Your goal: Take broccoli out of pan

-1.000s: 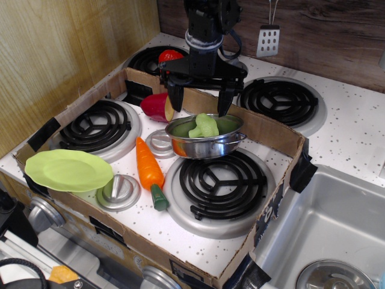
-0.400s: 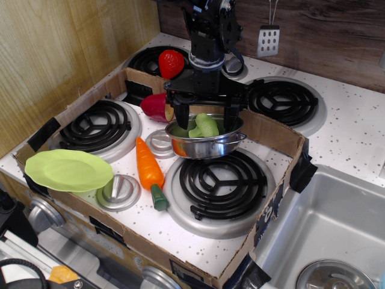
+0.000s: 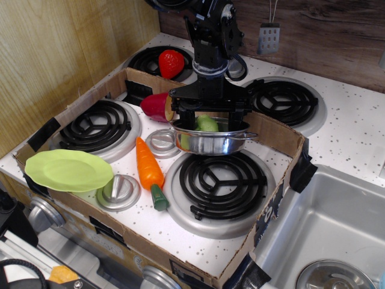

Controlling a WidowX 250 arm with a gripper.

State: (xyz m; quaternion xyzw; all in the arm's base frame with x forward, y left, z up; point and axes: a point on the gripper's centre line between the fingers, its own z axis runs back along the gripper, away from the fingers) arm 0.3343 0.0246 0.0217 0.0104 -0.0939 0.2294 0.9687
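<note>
The light-green broccoli needs to come out of the steel pan (image 3: 218, 143), so my gripper should grab it by its lumpy head (image 3: 207, 124) next.
The broccoli (image 3: 207, 124), light green and lumpy, lies inside the pan (image 3: 212, 144), a small shiny steel pot at the back edge of the front-right coil burner (image 3: 222, 180). My gripper (image 3: 209, 120) has come straight down over the pan. Its black fingers (image 3: 182, 118) are spread wide and reach down inside the rim, one on each side of the broccoli. The jaws are open and do not clamp it. The gripper body hides the back of the pan and part of the broccoli.
An orange carrot (image 3: 149, 167) lies left of the pan, with a lime-green plate (image 3: 68, 170) farther left. A dark-red vegetable (image 3: 156, 106) and a strawberry (image 3: 171, 63) are behind. Silver stove knobs (image 3: 118, 191) sit nearby. A cardboard wall (image 3: 274, 133) rings the stove; a sink (image 3: 337, 235) is to the right.
My gripper has come down from above the pan until its open fingers are inside the rim on both sides of the broccoli. The pan has shifted slightly.
</note>
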